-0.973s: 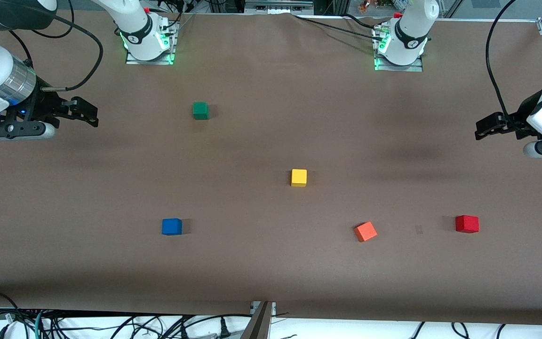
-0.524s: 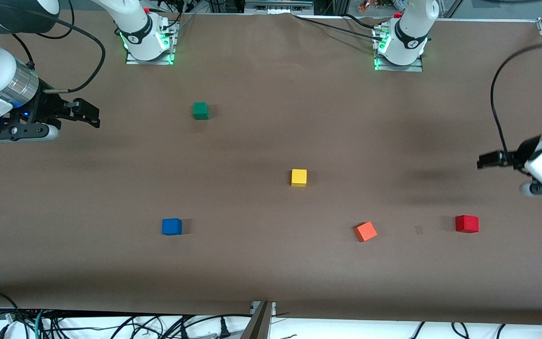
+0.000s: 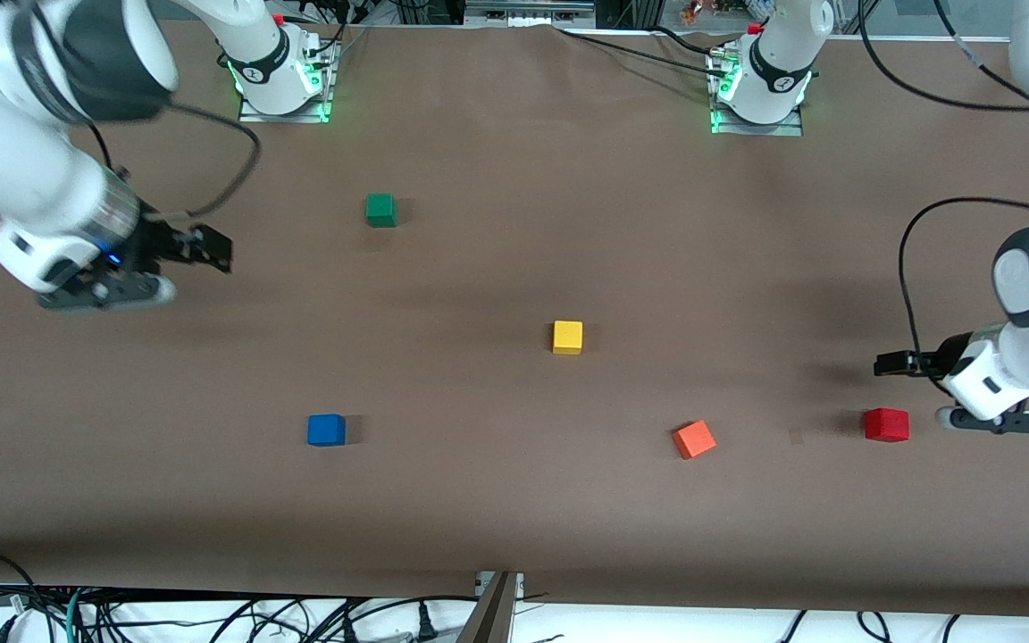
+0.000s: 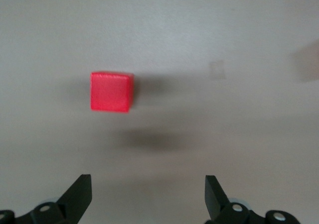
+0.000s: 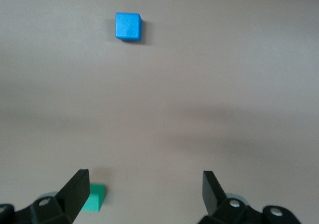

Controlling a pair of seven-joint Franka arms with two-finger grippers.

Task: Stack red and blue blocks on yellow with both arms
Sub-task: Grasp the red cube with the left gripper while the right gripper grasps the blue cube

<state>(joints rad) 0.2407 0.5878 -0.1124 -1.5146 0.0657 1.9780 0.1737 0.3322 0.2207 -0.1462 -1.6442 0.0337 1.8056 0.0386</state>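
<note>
My left gripper grabs the red cube by its opposite sides next, to stack it on the yellow cube [image 3: 567, 337].
The red cube [image 3: 887, 424] lies at the left arm's end of the table, near the front camera. My left gripper [image 3: 890, 364] hangs open and empty over the table just beside it; in the left wrist view the red cube [image 4: 111, 92] lies ahead of the open gripper [image 4: 148, 188]. The blue cube [image 3: 326, 430] lies toward the right arm's end. My right gripper [image 3: 213, 251] is open and empty, up over the table between the green and blue cubes; its wrist view shows the blue cube [image 5: 128, 26] well ahead of the gripper [image 5: 144, 185]. The yellow cube [image 3: 567, 337] sits alone mid-table.
An orange cube [image 3: 694, 438] lies between the yellow and red cubes, nearer the front camera. A green cube [image 3: 380, 210] lies nearer the arm bases; it also shows by the left fingertip in the right wrist view [image 5: 94, 197]. Cables hang at the table's front edge.
The left gripper has swung down from the table's edge to just beside the red cube. The right gripper has moved inward over the table toward the blue cube. No cube has moved.
</note>
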